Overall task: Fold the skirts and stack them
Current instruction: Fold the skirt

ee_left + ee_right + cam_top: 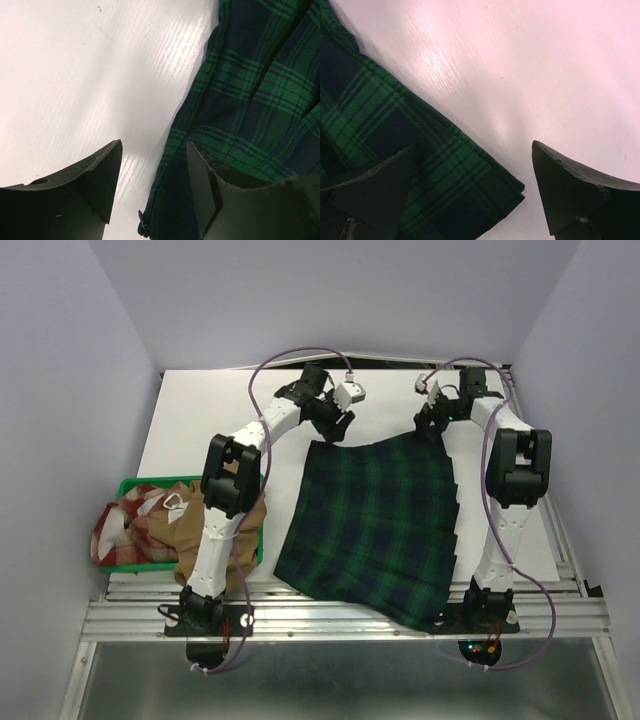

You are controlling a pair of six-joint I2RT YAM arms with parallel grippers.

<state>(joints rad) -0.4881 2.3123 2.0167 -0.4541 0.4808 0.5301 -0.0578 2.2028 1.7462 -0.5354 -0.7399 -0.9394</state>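
The left gripper pinches the tartan skirt's far corner (317, 446) on the tray side next, to fold the skirt's far edge toward the near bar.
The green-and-navy tartan skirt (370, 525) lies spread flat on the white table, reaching from mid-table to the near rail. My left gripper (340, 425) hovers over its far left corner, open; in the left wrist view the skirt's edge (250, 85) runs under the gap between the fingers of that gripper (154, 150), unclamped. At the far right corner my right gripper (428, 428) is wide open. In the right wrist view the skirt's corner (395, 130) lies flat below this gripper (472, 150). The tan-brown skirt (215, 530) and the red-and-cream checked skirt (135, 525) lie bunched at the left.
A green plastic tray (130, 485) holds the two bunched skirts at the table's left edge. Bare white tabletop (220, 410) stretches beyond and left of the tartan skirt. A metal rail (340, 615) runs along the near edge by the arm bases.
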